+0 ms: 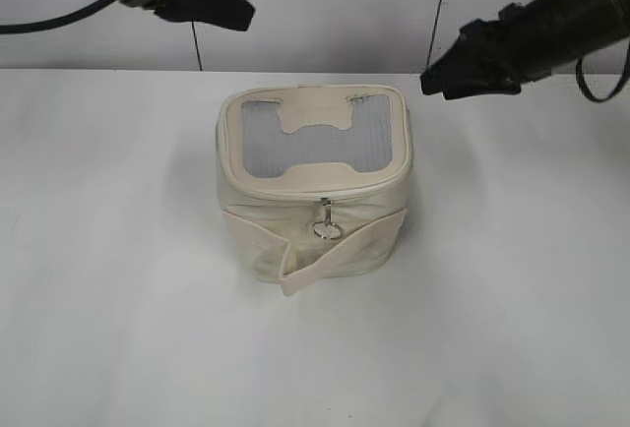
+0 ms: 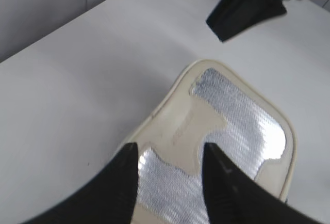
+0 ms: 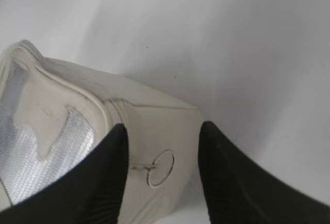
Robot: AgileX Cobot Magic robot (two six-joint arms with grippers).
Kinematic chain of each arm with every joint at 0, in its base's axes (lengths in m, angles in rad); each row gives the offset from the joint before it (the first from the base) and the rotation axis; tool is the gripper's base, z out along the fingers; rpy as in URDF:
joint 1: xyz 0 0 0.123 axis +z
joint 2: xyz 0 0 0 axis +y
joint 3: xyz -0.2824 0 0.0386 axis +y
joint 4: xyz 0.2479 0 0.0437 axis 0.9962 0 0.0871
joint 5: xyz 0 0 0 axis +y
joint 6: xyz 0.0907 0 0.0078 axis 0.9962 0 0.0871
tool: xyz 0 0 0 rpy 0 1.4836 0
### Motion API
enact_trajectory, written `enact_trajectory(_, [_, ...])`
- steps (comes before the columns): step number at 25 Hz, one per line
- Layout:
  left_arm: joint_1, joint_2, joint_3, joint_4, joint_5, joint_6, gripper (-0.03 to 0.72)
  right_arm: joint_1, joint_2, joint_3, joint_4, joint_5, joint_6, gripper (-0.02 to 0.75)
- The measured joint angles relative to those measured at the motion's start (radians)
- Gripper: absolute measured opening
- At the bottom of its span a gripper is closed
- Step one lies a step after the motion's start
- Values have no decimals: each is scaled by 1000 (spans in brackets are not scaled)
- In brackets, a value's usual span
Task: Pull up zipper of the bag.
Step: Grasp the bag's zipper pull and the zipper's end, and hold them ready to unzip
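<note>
The zipper pull (image 1: 327, 222) has to stay free to run along the track, so my left gripper needs to grab the bag by its lid rim (image 1: 266, 94) next.
The cream bag (image 1: 313, 186) stands upright mid-table, with a grey mesh top, an H-shaped patch (image 1: 317, 114) and a strap band (image 1: 325, 250). The zipper track (image 1: 315, 194) runs round the top rim. A silver pull with a round ring (image 1: 326, 229) hangs at the front; it also shows in the right wrist view (image 3: 161, 168). My left gripper (image 1: 236, 14) is open, high above the bag's back left; in the left wrist view (image 2: 170, 154) the mesh (image 2: 242, 126) lies below it. My right gripper (image 1: 440, 81) is open, high at the back right; its fingers (image 3: 161, 131) frame the ring from above.
The white table (image 1: 108, 279) runs all round the bag. A pale wall with dark vertical seams (image 1: 443, 4) stands behind. Cables trail from both arms at the upper corners.
</note>
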Motion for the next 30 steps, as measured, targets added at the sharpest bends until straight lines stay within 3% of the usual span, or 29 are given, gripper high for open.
enact_trajectory(5, [-26,235,-303,-6,146,6,431,-4,-161,387,274,-200,-433,361])
enact_trajectory(9, [-61,371,-473,-3,218,6,457,-4,-171,512,384,-226,-655,370])
enact_trajectory(12, [-86,441,-544,0,241,6,459,-4,-171,540,402,-233,-739,395])
enact_trajectory(21, [-137,527,-575,72,207,6,459,-4,-172,541,415,-235,-813,405])
enact_trajectory(30, [-152,546,-576,77,159,6,459,-4,-172,541,418,-241,-823,407])
